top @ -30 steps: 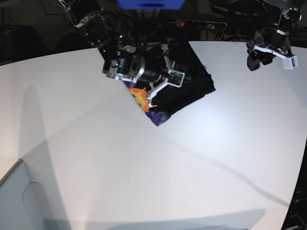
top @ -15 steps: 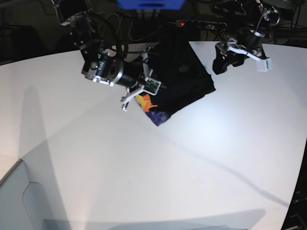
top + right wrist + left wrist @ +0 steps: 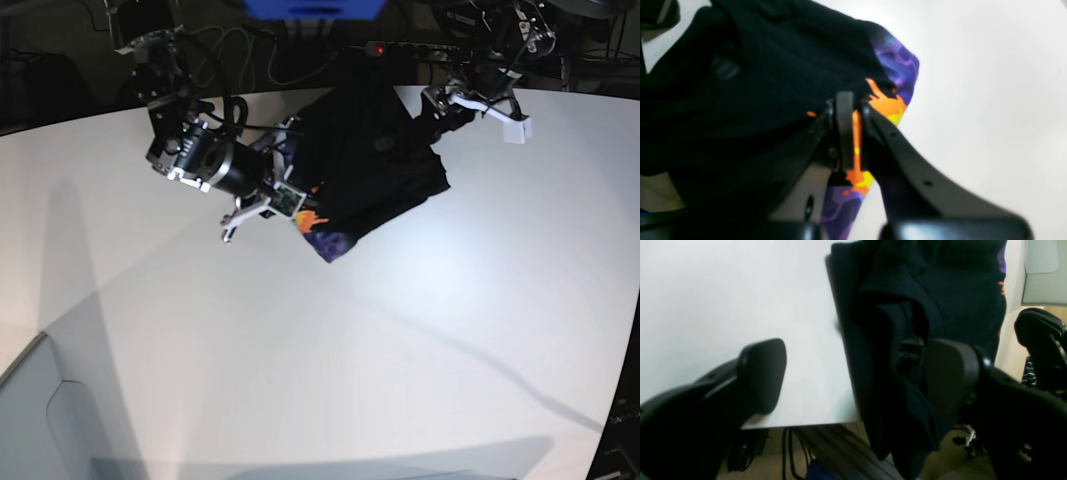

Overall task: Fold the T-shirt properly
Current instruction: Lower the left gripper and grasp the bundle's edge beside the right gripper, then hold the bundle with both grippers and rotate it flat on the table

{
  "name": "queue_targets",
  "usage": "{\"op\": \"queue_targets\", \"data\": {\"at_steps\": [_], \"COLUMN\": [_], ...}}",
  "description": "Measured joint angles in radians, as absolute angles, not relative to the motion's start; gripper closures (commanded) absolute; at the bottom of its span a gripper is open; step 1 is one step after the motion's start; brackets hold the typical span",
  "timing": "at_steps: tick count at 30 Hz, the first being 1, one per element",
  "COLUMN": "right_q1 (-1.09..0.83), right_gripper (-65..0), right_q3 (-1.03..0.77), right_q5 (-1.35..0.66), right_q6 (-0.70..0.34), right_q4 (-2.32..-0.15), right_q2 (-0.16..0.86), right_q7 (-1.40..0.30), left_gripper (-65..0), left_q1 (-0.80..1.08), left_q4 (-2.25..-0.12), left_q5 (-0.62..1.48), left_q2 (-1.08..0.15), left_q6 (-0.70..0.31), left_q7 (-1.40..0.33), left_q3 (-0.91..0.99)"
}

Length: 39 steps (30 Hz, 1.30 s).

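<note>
My left gripper needs to go lower before it closes on the black shirt. My fingers are still too high above the black shirt's edge (image 3: 441,182) (image 3: 852,356), so they would miss if I closed now.
The black T-shirt (image 3: 375,165) lies bunched at the far edge of the white table (image 3: 400,350), with part of it hanging over the edge. Its orange sun print on purple (image 3: 322,236) shows at the near corner. My right gripper (image 3: 300,208) is nearly shut above the printed edge; in the right wrist view (image 3: 853,130) the orange cloth (image 3: 888,106) lies beneath the fingers. My left gripper (image 3: 437,108) is open at the shirt's far right corner. In the left wrist view (image 3: 857,373) one finger (image 3: 763,373) is over the table and the other (image 3: 950,373) is over the black cloth (image 3: 940,290).
A power strip with a red light (image 3: 420,48) lies behind the table's far edge. A blue object (image 3: 315,8) sits at the top. A grey bin (image 3: 50,420) stands at the near left corner. Cables (image 3: 786,453) hang under the table edge.
The right gripper has drawn left in the base view with nothing in it, and the printed edge has stayed in place. The left gripper has swung left and come down to the shirt's far right corner.
</note>
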<state>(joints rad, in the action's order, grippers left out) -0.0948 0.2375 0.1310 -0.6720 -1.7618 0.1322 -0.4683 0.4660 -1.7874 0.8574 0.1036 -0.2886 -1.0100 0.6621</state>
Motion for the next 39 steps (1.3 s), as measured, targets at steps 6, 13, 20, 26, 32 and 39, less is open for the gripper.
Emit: {"op": "queue_targets", "data": {"at_steps": [6, 13, 20, 26, 32, 39], "right_q1": [-0.095, -0.095, -0.095, -0.094, -0.094, -0.095], "right_gripper": [-0.1, -0.1, -0.1, -0.1, -0.1, -0.1], "right_q3": [0.239, 0.239, 0.239, 0.238, 0.184, 0.126], "right_q5": [0.131, 0.131, 0.131, 0.131, 0.132, 0.131], "right_q6": [-0.672, -0.672, -0.672, -0.672, -0.672, -0.672], "right_q4": [-1.762, -1.762, -1.762, -1.762, -1.814, -1.812], "right_q2": [0.132, 0.132, 0.133, 0.133, 0.133, 0.133], "right_q7": [-0.468, -0.468, -0.468, -0.468, -0.469, -0.469], "left_gripper": [-63.9, -62.4, -30.3, -19.3, -18.5, 0.0], "left_q1": [0.459, 0.405, 0.402, 0.384, 0.368, 0.346], "left_q4": [-1.779, -1.703, -1.682, -1.679, -1.649, -1.639], "left_q5": [0.86, 0.888, 0.807, 0.735, 0.719, 0.701], "left_q2": [0.103, 0.102, 0.076, 0.08, 0.078, 0.07], "left_q6": [-0.289, -0.295, -0.297, -0.29, -0.299, -0.296], "left_q7": [-1.01, -0.979, -0.977, -0.992, -0.977, -0.994], "left_q3": [0.662, 0.646, 0.542, 0.538, 0.537, 0.537]}}
